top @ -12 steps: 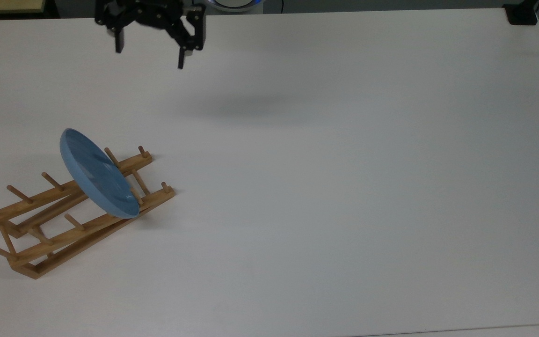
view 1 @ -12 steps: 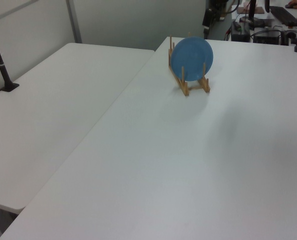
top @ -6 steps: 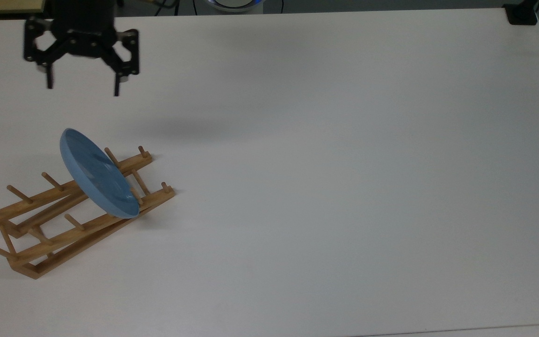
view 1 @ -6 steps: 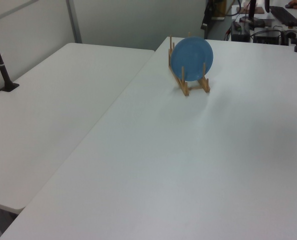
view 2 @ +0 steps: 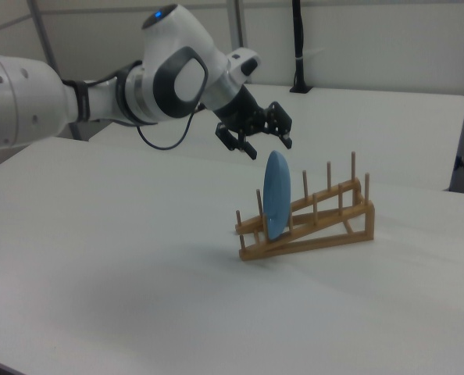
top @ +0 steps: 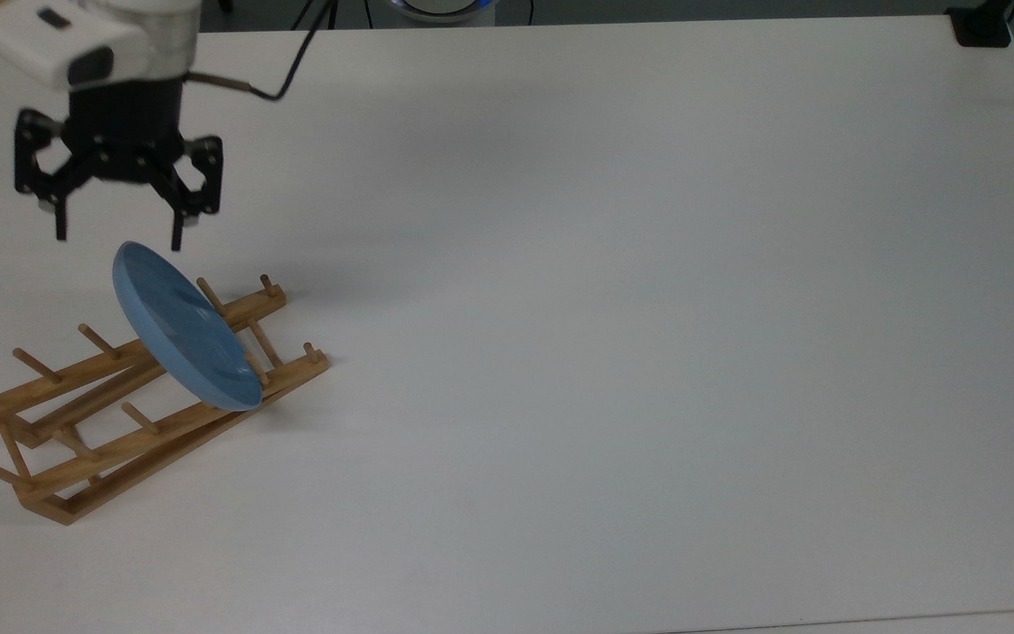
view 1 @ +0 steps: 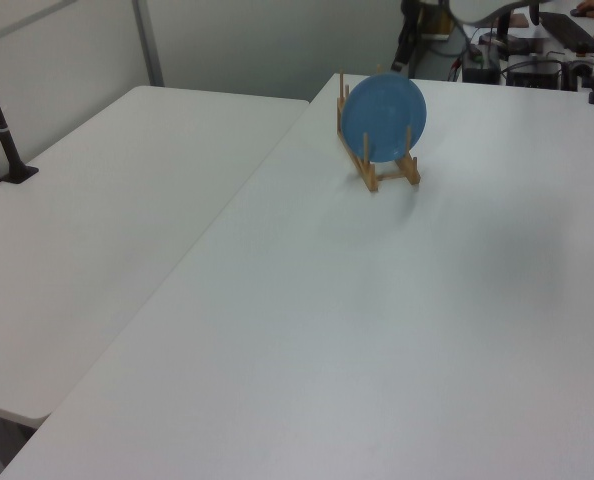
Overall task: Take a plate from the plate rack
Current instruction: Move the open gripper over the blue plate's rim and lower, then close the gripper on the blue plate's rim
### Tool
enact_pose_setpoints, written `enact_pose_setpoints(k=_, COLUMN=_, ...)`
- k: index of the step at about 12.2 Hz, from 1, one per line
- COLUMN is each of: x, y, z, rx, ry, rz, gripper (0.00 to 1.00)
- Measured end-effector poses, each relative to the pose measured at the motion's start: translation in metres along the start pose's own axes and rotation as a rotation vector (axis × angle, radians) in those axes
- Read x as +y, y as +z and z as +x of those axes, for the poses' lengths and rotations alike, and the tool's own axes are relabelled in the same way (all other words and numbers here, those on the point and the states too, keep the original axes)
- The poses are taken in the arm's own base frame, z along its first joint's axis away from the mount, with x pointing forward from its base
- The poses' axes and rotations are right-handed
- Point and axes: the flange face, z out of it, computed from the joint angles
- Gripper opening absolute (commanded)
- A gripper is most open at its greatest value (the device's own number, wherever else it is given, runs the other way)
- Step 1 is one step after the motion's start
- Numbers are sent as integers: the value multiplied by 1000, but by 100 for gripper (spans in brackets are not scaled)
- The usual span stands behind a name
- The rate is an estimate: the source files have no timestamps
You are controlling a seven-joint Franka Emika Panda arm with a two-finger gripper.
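My gripper grips the light-blue plate by its rim [view 1: 385,77] next, to pick the plate from the wooden plate rack [view 1: 375,178].
The light-blue plate [top: 181,330] stands on edge between pegs near the low end of the wooden plate rack [top: 164,429], at the top view's left. My gripper [top: 118,239] hangs open just above the plate's upper rim, one finger to each side of it, touching nothing. In the right view the gripper [view 2: 267,147] sits directly over the top edge of the plate [view 2: 276,195], and the rack [view 2: 326,226] slopes upward to the right view's right. The left view shows the plate [view 1: 383,117] face on in the rack [view 1: 375,178].
The white table [top: 648,352] stretches wide to the top view's right. A black clamp [top: 978,26] sits at its far right corner. In the left view a second white table [view 1: 97,220] with a black post [view 1: 2,130] adjoins on the left.
The gripper has travelled from the table's far edge to the top view's left and down, ending over the plate's top rim. It stays open. Plate and rack have not moved.
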Motion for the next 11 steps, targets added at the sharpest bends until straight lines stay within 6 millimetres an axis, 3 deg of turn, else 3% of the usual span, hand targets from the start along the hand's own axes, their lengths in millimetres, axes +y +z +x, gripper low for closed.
enact_pose_setpoints(k=1, x=-6, y=10, z=2, rx=-2, ry=-9, rz=5, gripper=79)
enact_pose_setpoints(k=3, x=-21, y=28, z=6, rx=-5, ry=-44, rz=3, gripper=62)
enact_pose_setpoints(k=5, x=-28, y=34, z=10, rx=2, ry=-84, rz=-20, gripper=52)
enact_pose_setpoints(k=11, x=-16, y=36, z=9, rx=21, ry=-168, rz=-123, gripper=21)
